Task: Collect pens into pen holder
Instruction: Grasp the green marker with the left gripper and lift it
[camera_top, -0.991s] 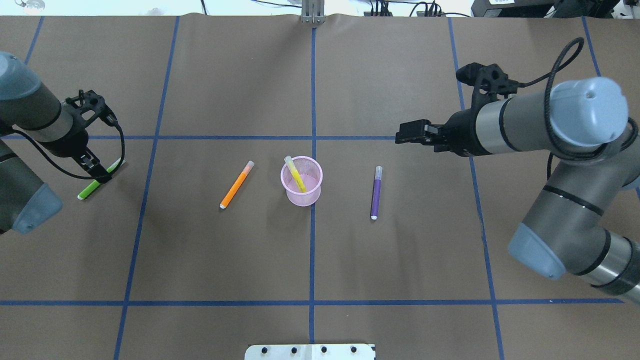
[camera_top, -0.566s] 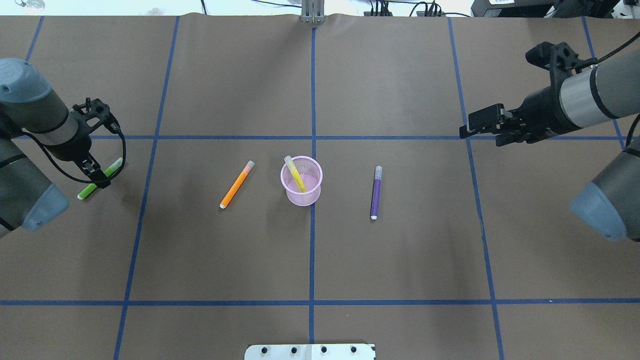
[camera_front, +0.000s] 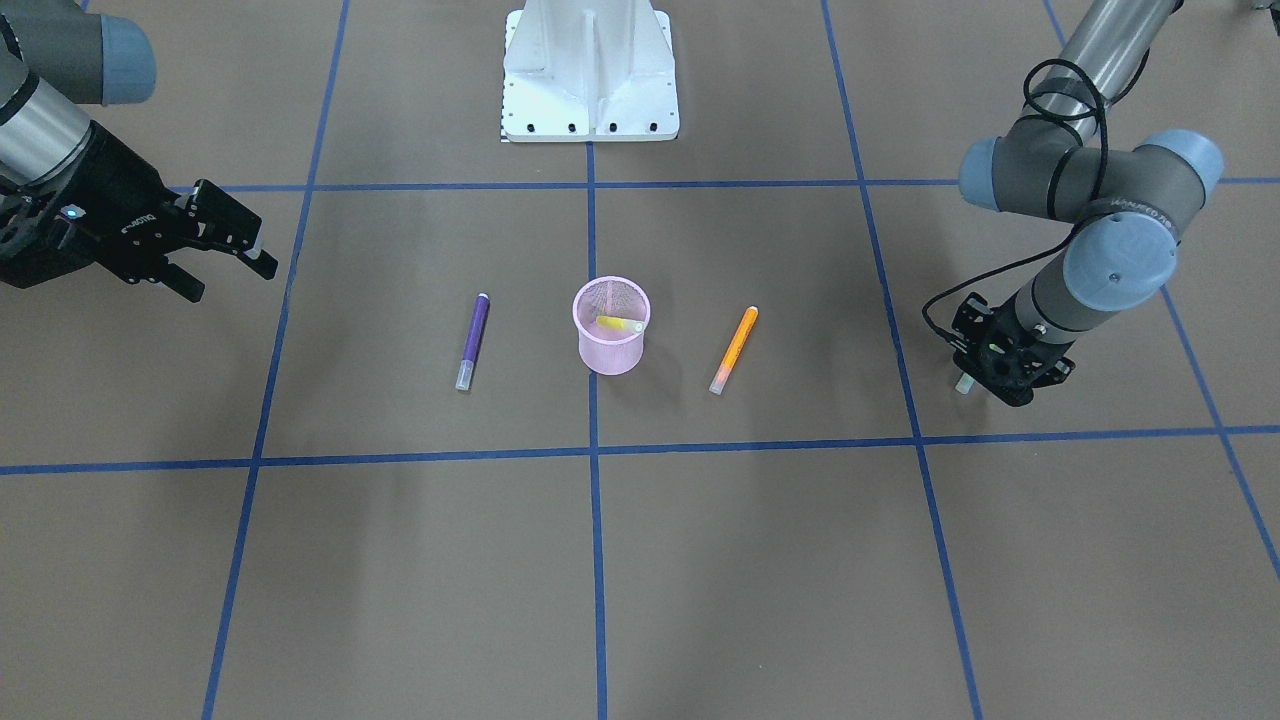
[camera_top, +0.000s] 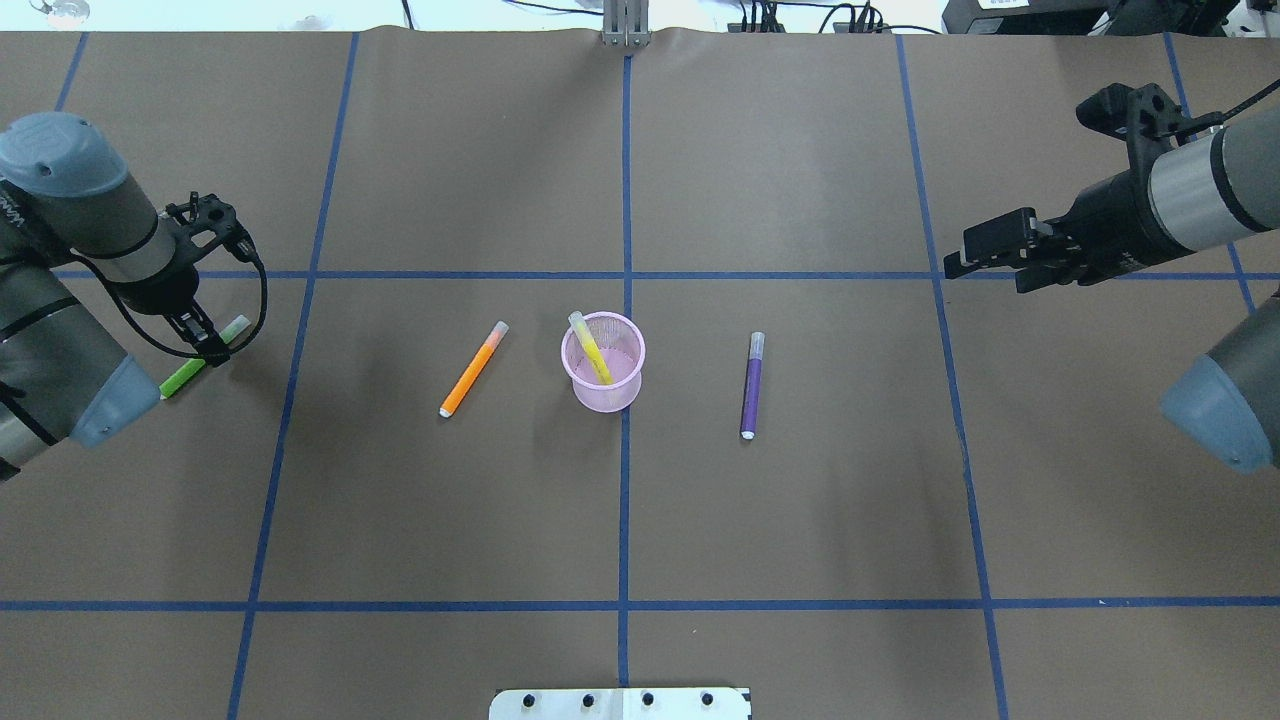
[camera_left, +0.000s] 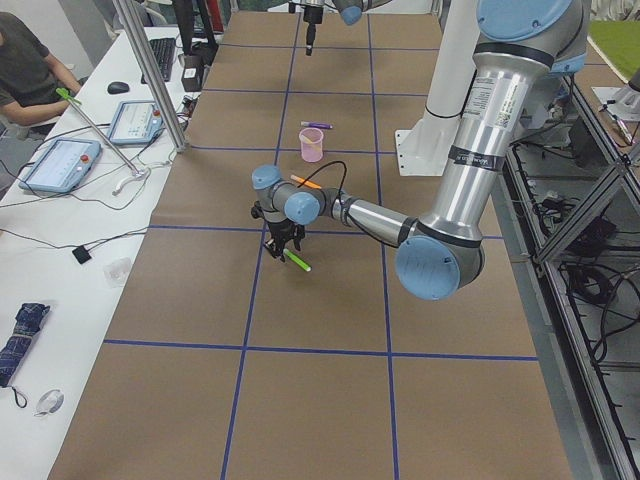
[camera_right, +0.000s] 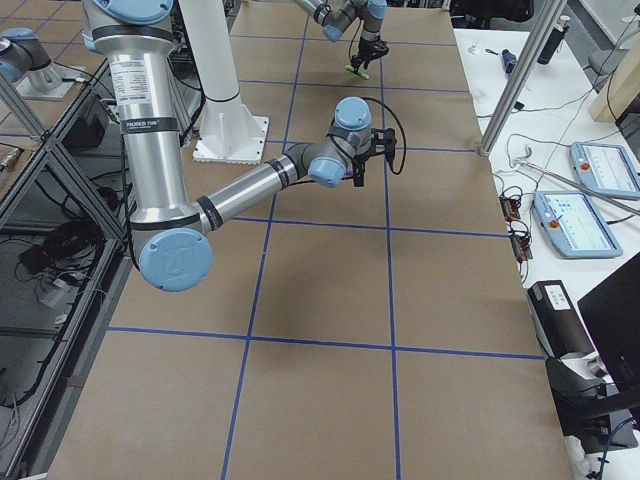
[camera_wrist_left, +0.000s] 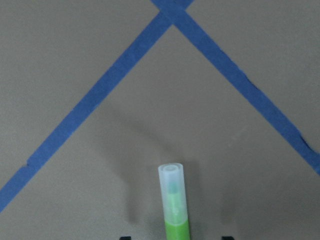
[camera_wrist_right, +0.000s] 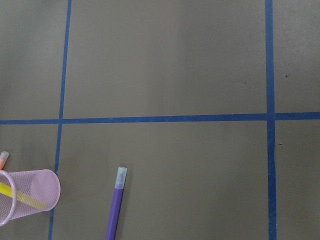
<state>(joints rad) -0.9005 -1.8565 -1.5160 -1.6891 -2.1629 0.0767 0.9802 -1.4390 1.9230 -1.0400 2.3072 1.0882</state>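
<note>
I should next grab the green pen's green body (camera_wrist_left: 177, 230) with my left gripper, to put the pen in the pink pen holder.
The pink mesh pen holder (camera_top: 603, 388) (camera_front: 611, 352) stands at the table's middle with a yellow pen (camera_top: 592, 352) leaning inside. An orange pen (camera_top: 472, 370) lies to its left and a purple pen (camera_top: 752, 385) (camera_wrist_right: 115, 210) to its right. A green pen (camera_top: 185, 377) (camera_wrist_left: 175, 210) lies at the far left. My left gripper (camera_top: 207, 347) is down over the green pen, open, with a fingertip on each side and a gap to the pen. My right gripper (camera_top: 955, 265) (camera_front: 228, 275) is open and empty, high at the right, well away from the purple pen.
The table is brown paper with blue tape grid lines. The robot's white base plate (camera_top: 620, 703) (camera_front: 590, 70) sits at the near middle edge. A side bench with tablets (camera_left: 60, 165) and a seated operator runs along the far side.
My right arm has pulled back to the right, away from the holder and the purple pen. My left gripper has shifted slightly along the green pen. The pens have not moved.
</note>
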